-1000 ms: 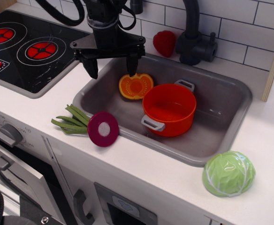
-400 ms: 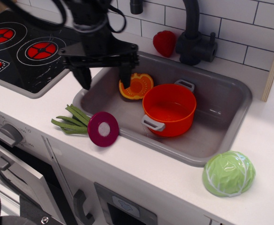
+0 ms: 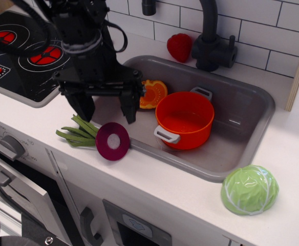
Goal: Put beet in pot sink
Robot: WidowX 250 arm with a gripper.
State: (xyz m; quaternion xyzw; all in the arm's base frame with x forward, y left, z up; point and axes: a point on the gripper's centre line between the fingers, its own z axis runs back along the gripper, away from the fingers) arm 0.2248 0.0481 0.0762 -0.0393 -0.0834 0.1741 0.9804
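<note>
Next, my gripper grabs the beet by its round magenta body (image 3: 112, 141) to put it in the pot (image 3: 185, 119).
The beet (image 3: 112, 141) lies on the white counter at the sink's front left edge, its magenta cut face with pale centre turned toward me and its green stalks (image 3: 77, 131) pointing left. The orange-red pot (image 3: 185, 119) with grey loop handles stands upright and empty inside the grey sink (image 3: 241, 123). My gripper (image 3: 107, 111) is open, its two black fingers spread wide and pointing down. It hangs just above and behind the beet, one finger over the stalks, the other at the sink's edge. It holds nothing.
An orange halved fruit slice (image 3: 152, 93) leans in the sink's back left, partly behind my gripper. A red strawberry (image 3: 179, 46) sits by the black faucet (image 3: 212, 48). A green cabbage (image 3: 249, 189) lies on the counter at the right. A black stovetop (image 3: 21, 56) is at the left.
My gripper has moved forward and left, from over the sink's back left corner to just above the beet. It stays open. The beet, the pot and the fruit slice have not moved.
</note>
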